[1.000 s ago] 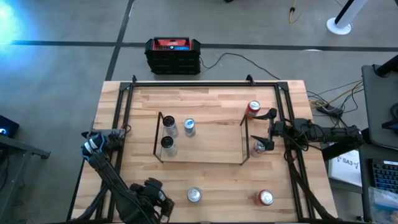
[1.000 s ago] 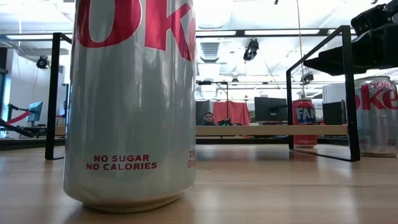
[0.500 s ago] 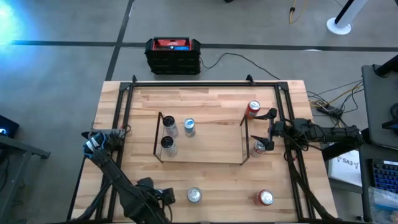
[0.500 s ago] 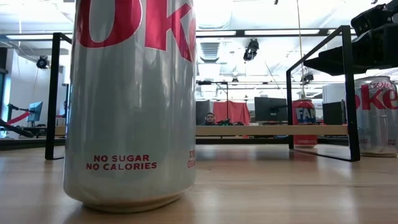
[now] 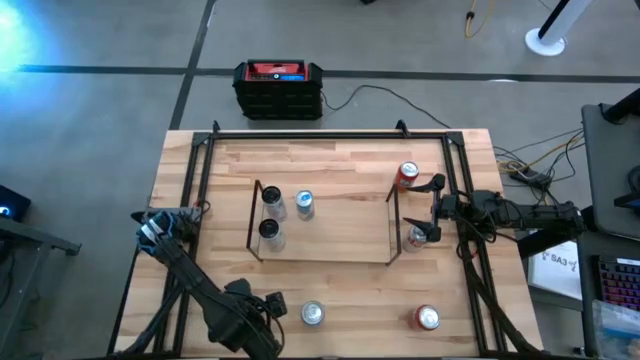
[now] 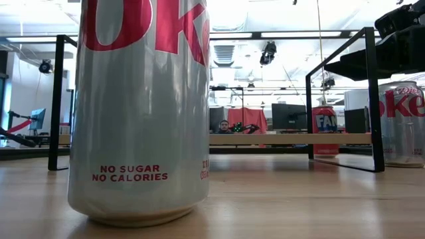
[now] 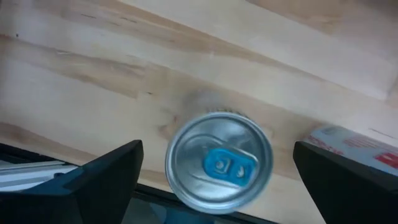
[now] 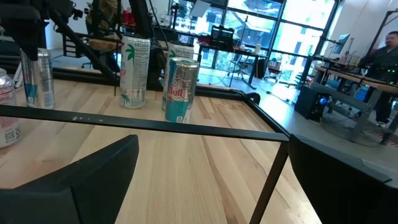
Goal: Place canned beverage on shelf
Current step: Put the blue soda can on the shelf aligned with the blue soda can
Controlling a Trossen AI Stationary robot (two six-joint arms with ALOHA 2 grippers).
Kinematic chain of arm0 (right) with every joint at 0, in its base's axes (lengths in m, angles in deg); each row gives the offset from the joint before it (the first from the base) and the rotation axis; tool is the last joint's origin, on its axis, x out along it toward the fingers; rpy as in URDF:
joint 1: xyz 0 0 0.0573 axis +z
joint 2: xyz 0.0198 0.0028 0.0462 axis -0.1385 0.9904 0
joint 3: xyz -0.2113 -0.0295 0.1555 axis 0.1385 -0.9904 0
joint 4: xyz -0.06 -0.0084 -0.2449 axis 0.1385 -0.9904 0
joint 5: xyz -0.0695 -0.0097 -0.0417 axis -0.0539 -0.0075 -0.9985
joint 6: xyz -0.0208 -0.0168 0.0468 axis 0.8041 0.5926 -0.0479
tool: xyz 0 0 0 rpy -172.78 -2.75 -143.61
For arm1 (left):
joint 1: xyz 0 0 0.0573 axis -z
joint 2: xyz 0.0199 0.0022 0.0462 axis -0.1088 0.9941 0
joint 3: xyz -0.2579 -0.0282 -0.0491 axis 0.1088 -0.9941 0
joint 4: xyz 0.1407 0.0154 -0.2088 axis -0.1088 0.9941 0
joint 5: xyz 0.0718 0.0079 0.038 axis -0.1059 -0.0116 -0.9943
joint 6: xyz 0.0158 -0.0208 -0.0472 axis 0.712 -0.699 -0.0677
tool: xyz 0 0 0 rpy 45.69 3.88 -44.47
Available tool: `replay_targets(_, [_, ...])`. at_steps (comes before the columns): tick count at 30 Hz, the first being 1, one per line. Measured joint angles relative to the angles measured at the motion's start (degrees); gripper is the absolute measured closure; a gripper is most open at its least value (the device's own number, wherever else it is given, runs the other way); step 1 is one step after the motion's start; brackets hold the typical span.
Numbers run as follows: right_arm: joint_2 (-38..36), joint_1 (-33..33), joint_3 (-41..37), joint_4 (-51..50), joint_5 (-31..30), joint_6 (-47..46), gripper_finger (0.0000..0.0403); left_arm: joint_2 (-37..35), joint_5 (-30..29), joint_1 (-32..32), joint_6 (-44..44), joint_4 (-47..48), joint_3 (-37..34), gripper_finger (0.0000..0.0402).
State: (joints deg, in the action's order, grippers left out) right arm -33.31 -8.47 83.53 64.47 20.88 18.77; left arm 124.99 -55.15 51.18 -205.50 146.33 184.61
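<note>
My left gripper will grab the blue-tab can around its sides, below the top rim point(image 7: 219, 121), next, so the can's base stays free to stand on the shelf.
The shelf point(image 5: 325, 225) stands mid-table, its wood deck between thin black end frames. Three cans point(image 5: 273, 203) point(image 5: 304, 204) point(image 5: 269, 233) stand at its left end. A silver Diet Coke can stands near the table's front edge and fills much of the low view point(image 6: 139, 113). My left gripper point(image 5: 268, 310) is open just left of it. In the left wrist view the can point(image 7: 219, 163) shows ahead of the open gripper point(image 7: 216, 152). My right gripper point(image 5: 431, 209) is open at the shelf's right end, beside a silver can point(image 5: 417, 238).
A red can point(image 5: 407, 175) stands by the shelf's far right corner and another red can point(image 5: 427, 318) at the front right. A black tubular frame point(image 5: 330, 133) runs around the tabletop. A black and red box point(image 5: 278, 88) sits on the floor behind the table.
My left gripper has gone toward the table's right edge, closer to the silver can at the front. The can has stayed where it was.
</note>
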Motion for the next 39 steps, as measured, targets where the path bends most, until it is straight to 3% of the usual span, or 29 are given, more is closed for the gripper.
replay_targets(9, [0.0,-0.02,0.0,0.0,-0.02,0.01,0.0005,0.0,0.65,0.0,0.0,-0.54,-0.9,0.0032])
replay_targets(14, [0.0,0.0,0.0,0.0,-0.02,0.01,0.0005,0.0,-0.47,-0.05,0.13,-2.43,-3.25,0.0086])
replay_targets(20, [0.0,-0.01,0.0,0.0,-0.01,0.01,0.0005,0.07,-0.77,-0.11,2.99,-4.12,-4.26,0.0181])
replay_targets(32, [0.0,-0.01,0.01,0.0,-0.02,-0.01,0.0005,0.13,-0.85,-0.8,8.3,-5.1,-2.41,0.0185])
replay_targets(39, [0.0,-0.02,0.0,0.0,-0.02,0.0,0.0005,0.11,-1.22,-3.31,16.32,0.81,2.08,0.0185])
